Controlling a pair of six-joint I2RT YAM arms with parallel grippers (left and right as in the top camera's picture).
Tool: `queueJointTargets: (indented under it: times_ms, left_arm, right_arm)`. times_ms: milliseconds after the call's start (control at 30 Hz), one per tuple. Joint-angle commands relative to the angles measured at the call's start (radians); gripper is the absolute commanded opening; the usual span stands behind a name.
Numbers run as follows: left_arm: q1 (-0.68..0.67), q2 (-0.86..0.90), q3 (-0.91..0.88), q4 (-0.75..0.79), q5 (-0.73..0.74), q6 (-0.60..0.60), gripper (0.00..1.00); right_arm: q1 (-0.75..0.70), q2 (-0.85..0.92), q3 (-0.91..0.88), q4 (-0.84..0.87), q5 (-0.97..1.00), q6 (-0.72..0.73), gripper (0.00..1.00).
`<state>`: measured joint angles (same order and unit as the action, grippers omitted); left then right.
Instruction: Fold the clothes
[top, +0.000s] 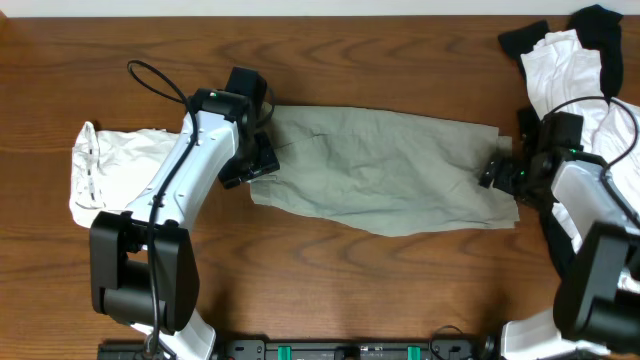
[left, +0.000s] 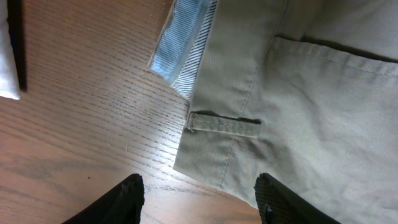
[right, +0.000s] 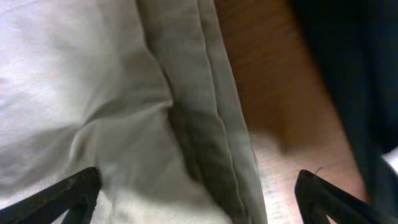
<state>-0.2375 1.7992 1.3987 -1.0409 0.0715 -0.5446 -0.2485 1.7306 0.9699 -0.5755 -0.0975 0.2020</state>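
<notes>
I need to grab the khaki garment by its hem edge (top: 511, 207) with my right gripper next. Then I can fold that end of the garment over toward the waistband (top: 266, 189).
A khaki garment (top: 385, 170) lies spread flat across the middle of the table. My left gripper (top: 252, 165) is open at its left end, over the waistband corner with a belt loop (left: 225, 124) and a pale blue striped lining (left: 183, 43). My right gripper (top: 497, 172) is open at the garment's right end, its fingers straddling the hem edge (right: 211, 130). Neither gripper holds cloth.
A white garment (top: 110, 165) lies at the left, under the left arm. A pile of white (top: 565, 65) and black (top: 595, 25) clothes sits at the back right corner. Bare wood table (top: 330, 290) shows in front of the khaki garment.
</notes>
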Motion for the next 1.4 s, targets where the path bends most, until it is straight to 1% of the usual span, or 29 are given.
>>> queueJointTargets:
  times_ms: [0,67,100,133,200,300,467,500,533,667,733,800,833,967,1067,1133,1233,1367]
  left_arm:
    - [0.002,-0.005,-0.004,-0.006,-0.015,0.013,0.6]
    - [0.002,-0.005,-0.004,-0.006,-0.015,0.013,0.6]
    - [0.002,-0.005,-0.004,-0.006,-0.015,0.013,0.6]
    - [0.002,-0.005,-0.004,-0.006,-0.015,0.013,0.6]
    - [0.002,-0.005,-0.003,-0.006,-0.015,0.013,0.6]
    - [0.002,-0.005,-0.004,-0.006,-0.015,0.013,0.6]
    - [0.002,-0.005,-0.004,-0.014,-0.015,0.013,0.6]
    - [0.002,-0.005,-0.004,-0.017,-0.015,0.013,0.6]
    - [0.002,-0.005,-0.003,-0.019,-0.015,0.013,0.6]
    - [0.002,-0.006,-0.003,-0.033,-0.014,0.014,0.58]
    - [0.002,-0.014,-0.003,-0.041,-0.014,0.021,0.52]
    - [0.002,-0.03,-0.001,-0.05,-0.014,0.043,0.48]
    - [0.002,-0.04,0.0,-0.055,-0.014,0.051,0.48]
    - [0.005,-0.106,0.0,-0.077,-0.016,0.055,0.47]
    - [0.008,-0.174,0.0,-0.076,-0.023,0.055,0.47]
    - [0.014,-0.215,0.0,-0.076,-0.063,0.054,0.48]
    - [0.034,-0.259,0.0,-0.078,-0.128,0.054,0.48]
    - [0.09,-0.285,0.0,-0.084,-0.135,0.053,0.48]
  right_arm:
    - [-0.006,0.068,-0.002,0.029,-0.039,-0.018,0.99]
    - [-0.006,0.111,-0.002,0.052,-0.116,-0.018,0.99]
    - [-0.005,0.135,-0.002,0.063,-0.166,-0.017,0.97]
    - [-0.005,0.155,-0.002,0.07,-0.208,-0.018,0.93]
    - [-0.003,0.199,-0.002,0.082,-0.279,-0.018,0.81]
    - [0.006,0.24,-0.002,0.086,-0.318,-0.032,0.6]
    - [0.019,0.249,-0.002,0.071,-0.323,-0.047,0.21]
    - [0.019,0.248,-0.002,0.07,-0.323,-0.047,0.1]
    - [0.019,0.248,-0.002,0.07,-0.323,-0.047,0.01]
    - [0.017,0.221,-0.002,0.063,-0.321,-0.047,0.01]
    - [0.007,0.184,-0.001,0.059,-0.321,-0.047,0.01]
    - [-0.01,0.128,0.011,0.046,-0.32,-0.047,0.01]
    - [-0.019,0.102,0.022,0.032,-0.315,-0.046,0.01]
    - [-0.064,-0.006,0.133,-0.119,-0.23,-0.051,0.01]
    - [-0.08,-0.064,0.252,-0.252,-0.164,-0.077,0.01]
    - [-0.08,-0.091,0.33,-0.32,-0.138,-0.078,0.01]
    - [-0.071,-0.118,0.431,-0.401,-0.142,-0.08,0.01]
    - [-0.006,-0.132,0.533,-0.504,-0.143,-0.08,0.01]
